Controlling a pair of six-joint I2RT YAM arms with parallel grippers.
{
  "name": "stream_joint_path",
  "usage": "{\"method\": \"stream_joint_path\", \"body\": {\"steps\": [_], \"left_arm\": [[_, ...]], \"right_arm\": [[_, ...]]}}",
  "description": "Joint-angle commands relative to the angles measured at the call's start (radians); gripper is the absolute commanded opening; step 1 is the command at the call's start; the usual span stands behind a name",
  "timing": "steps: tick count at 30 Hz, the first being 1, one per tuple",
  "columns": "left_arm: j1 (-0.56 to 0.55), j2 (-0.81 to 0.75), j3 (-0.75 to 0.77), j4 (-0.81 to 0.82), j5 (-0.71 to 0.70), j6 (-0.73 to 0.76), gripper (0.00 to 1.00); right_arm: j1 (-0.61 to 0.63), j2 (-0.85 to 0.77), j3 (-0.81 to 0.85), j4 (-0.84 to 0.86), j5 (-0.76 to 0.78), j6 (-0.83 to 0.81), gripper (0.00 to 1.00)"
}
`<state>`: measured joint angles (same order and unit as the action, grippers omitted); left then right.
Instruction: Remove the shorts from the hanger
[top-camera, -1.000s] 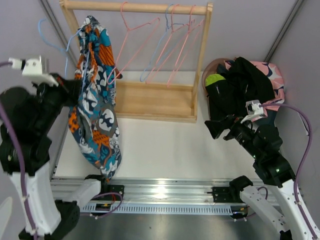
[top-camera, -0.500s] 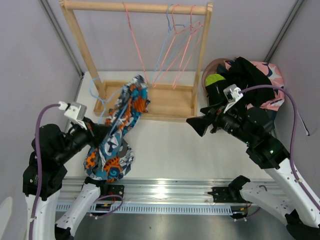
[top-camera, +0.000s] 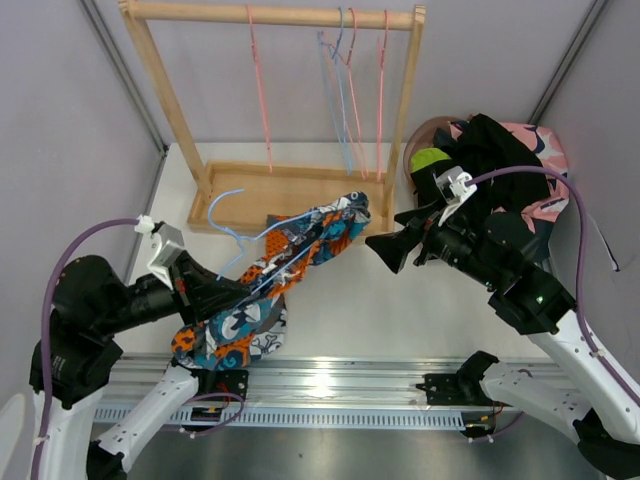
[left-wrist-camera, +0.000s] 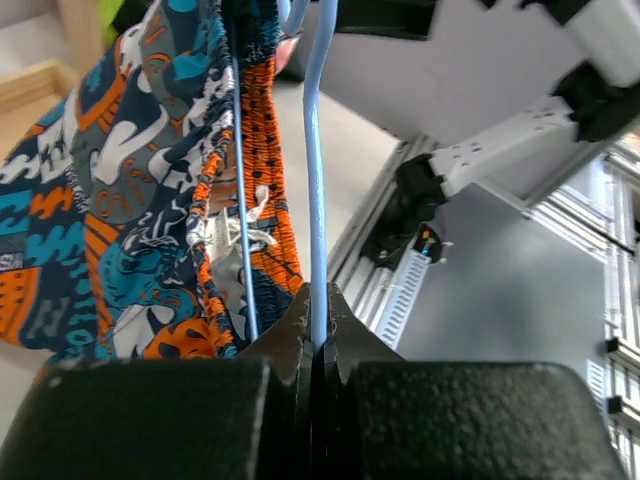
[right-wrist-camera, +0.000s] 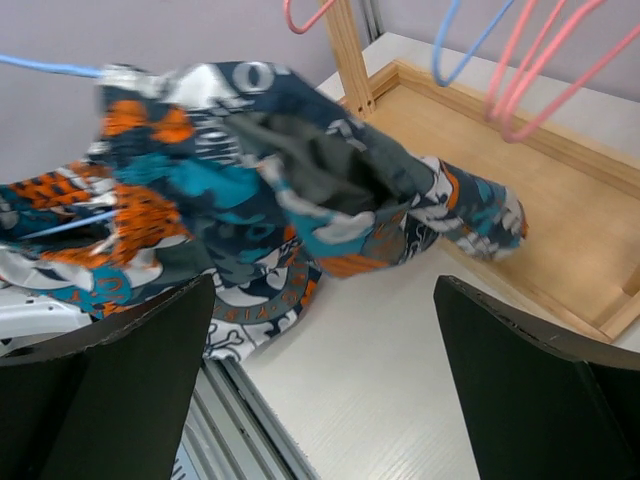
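Note:
I should grab the shorts next with my right gripper by the fabric at their far end, away from the wire (left-wrist-camera: 316, 200), to pull them off the hanger.
The blue-orange-white print shorts (top-camera: 300, 255) hang stretched on a light blue hanger (top-camera: 228, 212) low over the table, in front of the wooden rack. My left gripper (top-camera: 203, 290) is shut on the hanger's wire (left-wrist-camera: 316, 200), with the shorts (left-wrist-camera: 130, 180) draped to its right. My right gripper (top-camera: 385, 245) is open and empty, just right of the shorts' far end. In the right wrist view the shorts (right-wrist-camera: 290, 180) lie ahead of and above the open gripper (right-wrist-camera: 320, 400), apart from it. Black (top-camera: 485, 160), lime green (top-camera: 430, 158) and pink print (top-camera: 548, 150) shorts lie piled at the right.
The wooden rack (top-camera: 300, 195) stands at the back with several bare pink and blue hangers (top-camera: 350, 90) on its rail. Its base tray edge (right-wrist-camera: 480, 260) is right behind the shorts. A metal rail (top-camera: 330, 385) runs along the near table edge.
My left gripper has carried the hanger and shorts off the rack, down and to the right over the table. My right gripper has moved left towards the shorts. The bare hangers are still swinging.

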<state>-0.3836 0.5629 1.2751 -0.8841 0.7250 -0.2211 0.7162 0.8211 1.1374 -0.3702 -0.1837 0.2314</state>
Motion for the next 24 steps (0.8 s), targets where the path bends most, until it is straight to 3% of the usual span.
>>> {"method": "stream_joint_path", "body": {"steps": [1,11,12,14,15,24], "left_arm": [[-0.026,-0.003,0.067,0.123,0.129,-0.049,0.00],[-0.028,-0.008,0.055,0.149,0.163,-0.073,0.00],[-0.028,-0.009,0.050,0.137,0.156,-0.064,0.00],[-0.028,-0.008,0.050,0.120,0.117,-0.051,0.00],[-0.028,-0.008,0.050,0.105,0.102,-0.040,0.00],[-0.028,0.005,0.052,0.028,-0.015,0.017,0.00]], "right_arm": [[0.011,0.004,0.025,0.030,0.029,-0.017,0.99],[0.049,0.042,-0.021,0.112,0.047,-0.017,0.99],[0.052,0.041,-0.022,0.120,0.050,-0.024,0.87],[0.055,0.036,-0.016,0.120,0.078,-0.037,0.40],[0.055,0.020,-0.015,0.122,0.102,-0.035,0.00],[0.054,-0.177,0.015,0.065,0.484,-0.148,0.00]]}}
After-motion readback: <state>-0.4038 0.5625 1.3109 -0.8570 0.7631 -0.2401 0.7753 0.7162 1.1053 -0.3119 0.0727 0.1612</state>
